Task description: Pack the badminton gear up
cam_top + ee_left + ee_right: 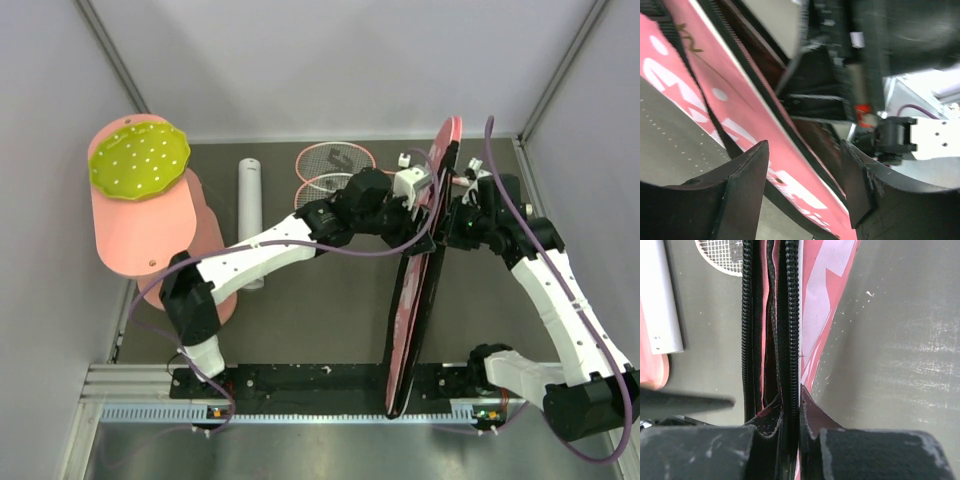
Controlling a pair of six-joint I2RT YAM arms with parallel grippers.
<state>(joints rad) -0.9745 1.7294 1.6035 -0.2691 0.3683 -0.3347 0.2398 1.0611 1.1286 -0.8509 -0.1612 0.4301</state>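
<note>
My left gripper is to grab the pink bag by the zipper edge of its lettered side (421, 273) (801, 146), so that the bag's opening stays free to take the rackets.
The pink flower-patterned bag (415, 300) stands on its long edge, running from the back right toward the near edge, its zipper open. My right gripper (452, 200) (790, 407) is shut on one zippered edge of the bag (815, 290) near its wide end. My left gripper (418, 190) (802, 185) is open on the bag's other side, its fingers straddling the flower-patterned pink flap (740, 125) without pinching it. Two pink-framed rackets (335, 165) (722, 255) lie overlapped at the back. The white tube (248, 215) (660, 295) lies to their left. No shuttlecocks show.
A big pink cylinder (150, 230) with a yellow-green dotted disc (140, 160) lies at the far left, beside the left arm's base. Grey walls close in the table at the left, back and right. A metal rail (300, 410) runs along the near edge.
</note>
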